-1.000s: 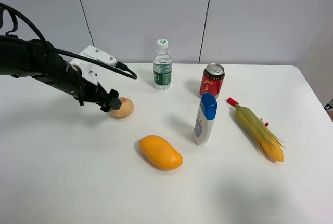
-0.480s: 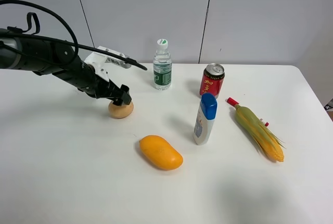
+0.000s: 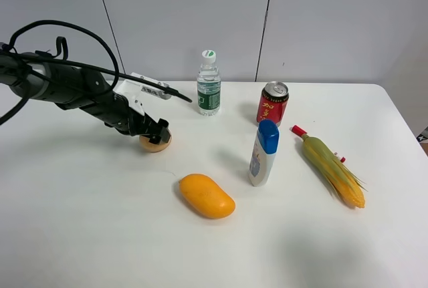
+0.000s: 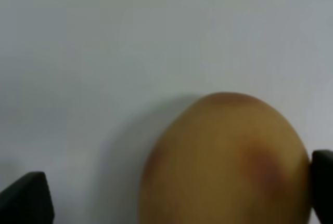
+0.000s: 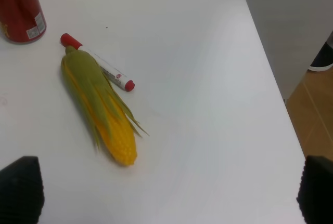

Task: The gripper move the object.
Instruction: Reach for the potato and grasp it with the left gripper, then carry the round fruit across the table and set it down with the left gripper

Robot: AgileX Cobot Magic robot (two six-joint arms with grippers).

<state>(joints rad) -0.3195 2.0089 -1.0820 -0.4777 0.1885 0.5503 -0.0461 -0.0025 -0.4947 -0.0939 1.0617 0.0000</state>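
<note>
The small round object should move over the white table, so my left gripper should next grab it by its rounded body (image 3: pixel 155 143) (image 4: pixel 221 167) around the reddish spot.
The object (image 3: pixel 160 145) is a small round tan-brown thing with a faint reddish spot. It rests on the white table (image 3: pixel 80 221), left of centre. My left gripper (image 3: pixel 154 134) is down over it from the upper left, hiding its top. In the left wrist view the object (image 4: pixel 223 161) lies between the open fingers of the left gripper (image 4: pixel 174 193), close against one fingertip (image 4: pixel 322 182) and apart from the other. My right gripper (image 5: pixel 166 190) is open and empty above the table's right side. It does not show in the exterior view.
An orange-yellow mango (image 3: pixel 206 196) lies in front of the object. A water bottle (image 3: pixel 208 84) and a red can (image 3: pixel 272 103) stand behind. A white bottle with a blue cap (image 3: pixel 263 153), a corn cob (image 3: pixel 334 171) and a red-capped marker (image 5: pixel 104 68) are to the right.
The left gripper came down and across from the object's left side, so its open fingers now straddle it. The object has stayed in place.
</note>
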